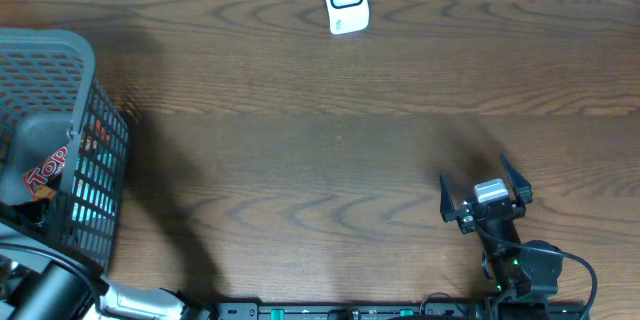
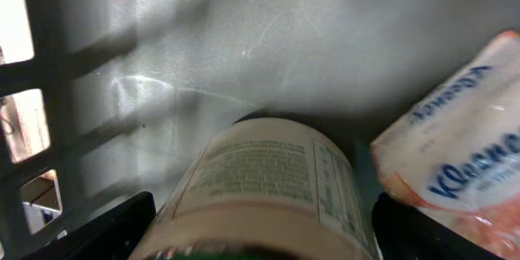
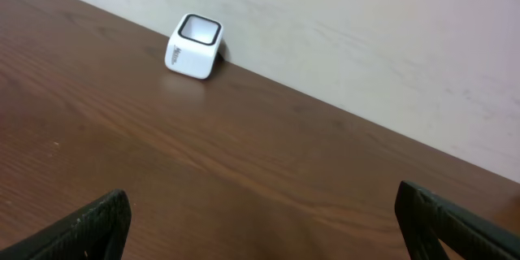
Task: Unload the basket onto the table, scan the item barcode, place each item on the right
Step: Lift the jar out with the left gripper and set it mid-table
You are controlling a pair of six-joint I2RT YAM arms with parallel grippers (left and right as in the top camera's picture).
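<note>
The robot next needs to grab the tan canister (image 2: 268, 179) with its left gripper, across the canister's opposite round sides, so the canister's base stays free. Then the robot will set it upright for scanning.
In the left wrist view, a tan round canister (image 2: 268, 179) with a printed label lies on the floor of the grey basket (image 2: 244, 41). My left gripper (image 2: 264, 240) is open and straddles it, with one black finger (image 2: 122, 227) close on each side; whether they touch it I cannot tell. No barcode shows on the label. From overhead this gripper is hidden inside the basket (image 1: 60, 70). The white barcode scanner (image 1: 345, 0) stands at the table's far edge, also seen as the scanner (image 3: 195, 46) in the right wrist view. My right gripper (image 1: 485, 192) hovers open and empty at the front right.
A Kleenex tissue pack (image 2: 455, 146) lies right of the canister, against the right finger. A red-and-white packet (image 1: 45, 172) shows in the basket from overhead. The basket's mesh wall (image 2: 24, 130) is to the left. A pale wall (image 3: 366, 41) rises behind the scanner.
</note>
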